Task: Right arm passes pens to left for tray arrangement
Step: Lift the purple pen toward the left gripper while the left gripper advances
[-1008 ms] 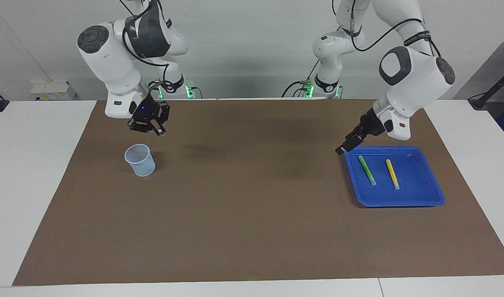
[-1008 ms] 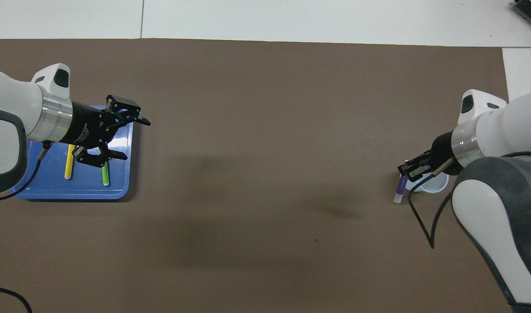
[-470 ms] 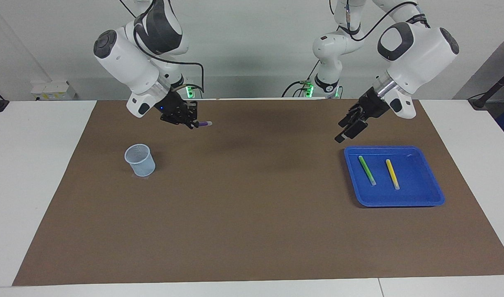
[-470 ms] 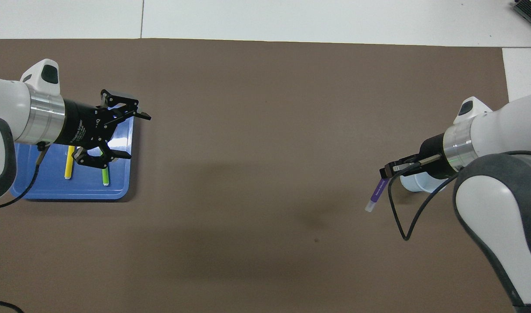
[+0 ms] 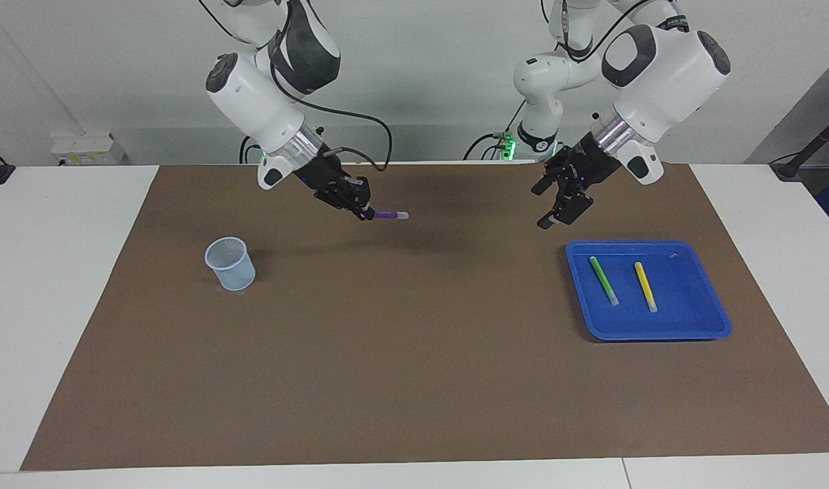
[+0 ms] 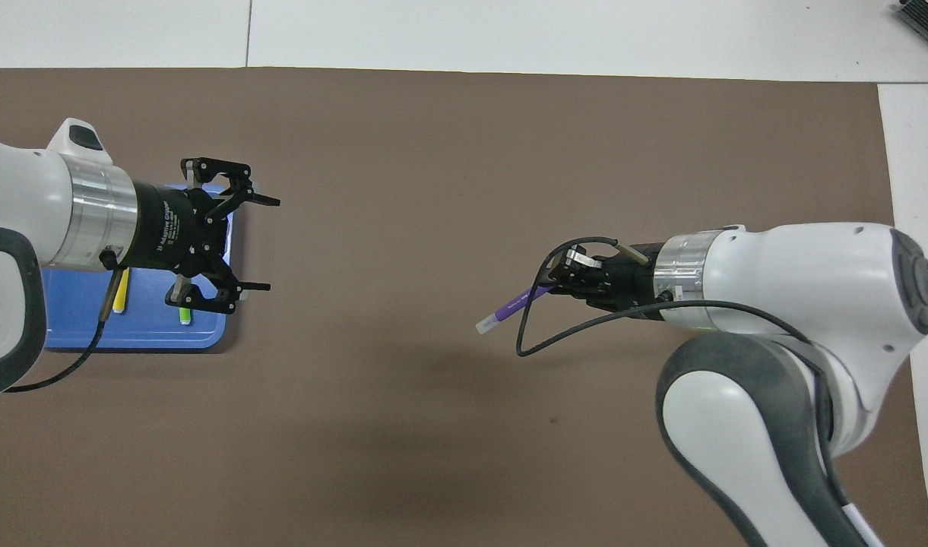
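My right gripper's fingers cover one end of the purple pen, so my left gripper will next take hold of the pen's exposed purple body (image 6: 519, 305).
My right gripper (image 5: 366, 212) hangs over the brown mat toward the table's middle, shut on the purple pen (image 5: 389, 214), whose pale tip points toward the left arm's end. From overhead the right gripper (image 6: 556, 285) holds the purple pen (image 6: 509, 308) level. My left gripper (image 5: 542, 207) is open with nothing in it, raised over the mat beside the blue tray (image 5: 686, 319), at the corner nearest the robots. The green pen (image 5: 603, 280) and yellow pen (image 5: 645, 286) lie side by side in the tray. Overhead, the left gripper (image 6: 270, 245) partly covers the tray (image 6: 68, 327).
A small translucent pale-blue cup (image 5: 230, 263) stands on the mat toward the right arm's end. The brown mat (image 5: 414, 367) covers most of the white table. A loose black cable (image 6: 540, 342) loops above the right wrist.
The right gripper has carried the purple pen from over the cup toward the table's middle. The left gripper has risen from the tray's corner and shifted toward the middle, still open.
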You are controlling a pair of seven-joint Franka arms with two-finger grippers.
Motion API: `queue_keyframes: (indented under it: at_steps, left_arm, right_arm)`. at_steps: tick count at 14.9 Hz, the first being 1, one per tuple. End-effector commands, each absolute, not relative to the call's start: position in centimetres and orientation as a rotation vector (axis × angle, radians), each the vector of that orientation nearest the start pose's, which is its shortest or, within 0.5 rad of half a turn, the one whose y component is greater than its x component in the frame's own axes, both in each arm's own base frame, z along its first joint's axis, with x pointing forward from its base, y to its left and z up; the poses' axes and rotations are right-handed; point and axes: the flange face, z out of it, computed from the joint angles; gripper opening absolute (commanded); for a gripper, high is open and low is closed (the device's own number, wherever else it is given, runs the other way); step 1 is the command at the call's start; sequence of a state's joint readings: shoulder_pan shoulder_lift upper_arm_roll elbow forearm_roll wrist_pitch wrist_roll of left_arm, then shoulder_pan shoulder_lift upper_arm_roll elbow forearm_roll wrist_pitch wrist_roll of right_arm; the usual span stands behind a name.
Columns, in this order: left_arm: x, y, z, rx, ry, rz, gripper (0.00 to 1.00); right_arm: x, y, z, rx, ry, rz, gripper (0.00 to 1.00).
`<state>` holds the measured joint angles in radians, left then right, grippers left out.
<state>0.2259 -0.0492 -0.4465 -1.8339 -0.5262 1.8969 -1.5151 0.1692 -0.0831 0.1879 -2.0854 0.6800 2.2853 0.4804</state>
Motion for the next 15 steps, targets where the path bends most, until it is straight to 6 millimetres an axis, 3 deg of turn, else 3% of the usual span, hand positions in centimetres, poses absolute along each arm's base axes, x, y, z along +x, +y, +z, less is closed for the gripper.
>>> queue_keyframes:
  at_steps: [1, 5, 11, 13, 15]
  left_arm:
    - [52.3, -17.5, 55.8, -2.388, -2.452, 0.430, 1.00]
    - [51.4, -19.8, 55.4, -2.179, -2.612, 0.427, 1.00]
    - [48.2, -24.3, 54.0, -2.071, -2.676, 0.427, 1.00]
    - [47.2, -26.0, 53.8, -2.108, -2.654, 0.425, 1.00]
    - [46.7, -27.2, 54.0, -2.114, -2.658, 0.427, 0.99]
  right_arm:
    - [50.1, 22.3, 48.9, -2.334, 0.784, -0.103, 0.00]
    - [49.1, 25.6, 49.4, -2.222, 0.910, -0.135, 0.00]
    - [47.4, 29.8, 48.9, -2.163, 0.907, -0.165, 0.00]
    - [46.6, 31.1, 49.0, -2.162, 0.892, -0.144, 0.00]
    - [46.4, 31.3, 49.0, -2.161, 0.891, -0.139, 0.00]
